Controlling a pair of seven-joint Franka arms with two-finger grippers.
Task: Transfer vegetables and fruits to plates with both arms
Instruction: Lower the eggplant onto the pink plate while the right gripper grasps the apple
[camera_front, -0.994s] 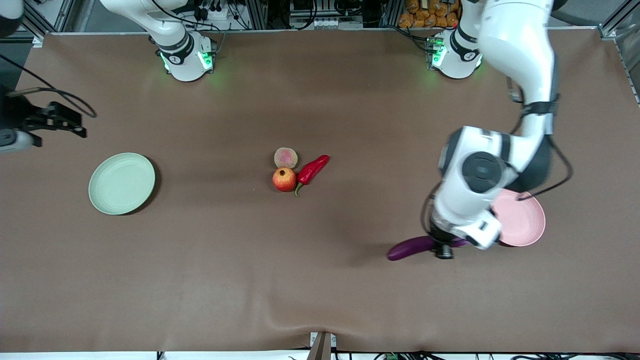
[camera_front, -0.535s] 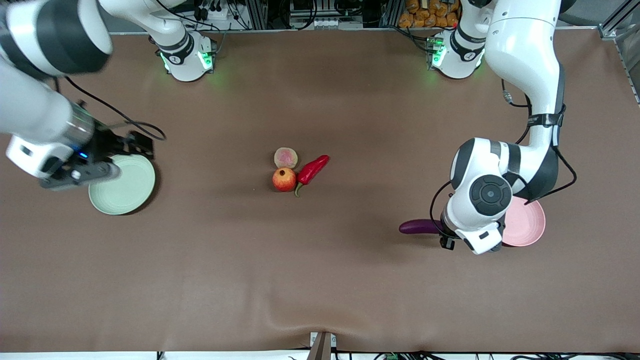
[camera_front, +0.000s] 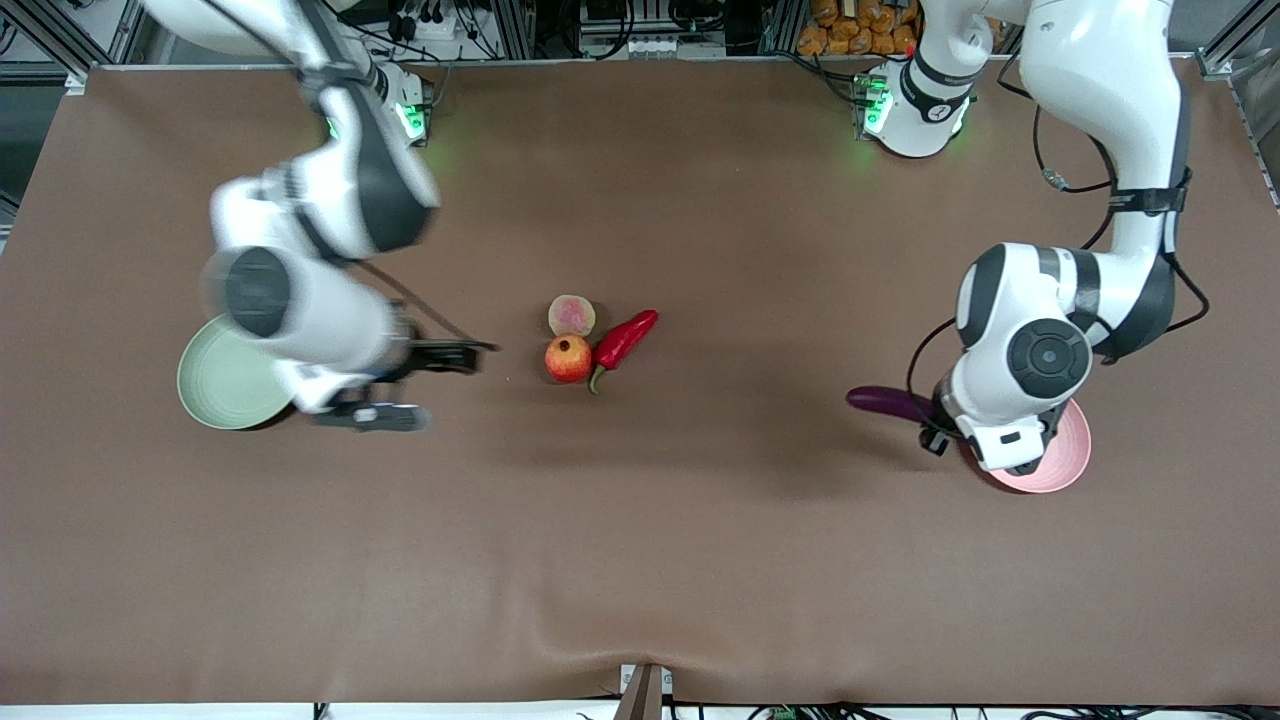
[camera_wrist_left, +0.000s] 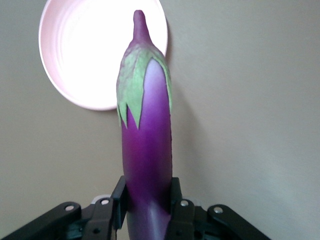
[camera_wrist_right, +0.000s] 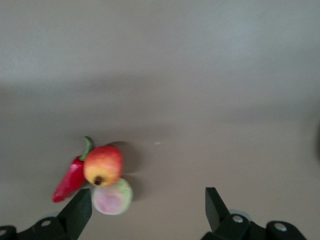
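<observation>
My right gripper will next grab the red apple by its round middle (camera_front: 567, 358), so that it can move the fruit over to the green plate (camera_front: 205, 385).
My left gripper (camera_front: 938, 425) is shut on the long purple eggplant (camera_front: 885, 402) and holds it in the air at the rim of the pale pink plate (camera_front: 1062, 462). In the left wrist view the eggplant (camera_wrist_left: 146, 150) sits between the jaws of the left gripper (camera_wrist_left: 146, 200), its stem end over the pink plate (camera_wrist_left: 85, 60). My right gripper (camera_front: 445, 383) is open and empty, over the table between the pale green plate (camera_front: 205, 385) and the pomegranate (camera_front: 568, 358). The tan-green fruit (camera_front: 571, 315) and red chili (camera_front: 622, 340) lie touching the pomegranate. The right wrist view shows the open right gripper (camera_wrist_right: 147, 205) with the pomegranate (camera_wrist_right: 102, 165), fruit (camera_wrist_right: 112, 196) and chili (camera_wrist_right: 70, 182).
The brown table cover (camera_front: 640, 560) has a raised wrinkle near the edge closest to the front camera. The right arm's elbow hangs over part of the green plate. Cables and equipment stand along the edge by the arm bases.
My left arm has carried the eggplant to the pink plate's rim. My right arm has swung from its end of the table, past the green plate, toward the middle fruits.
</observation>
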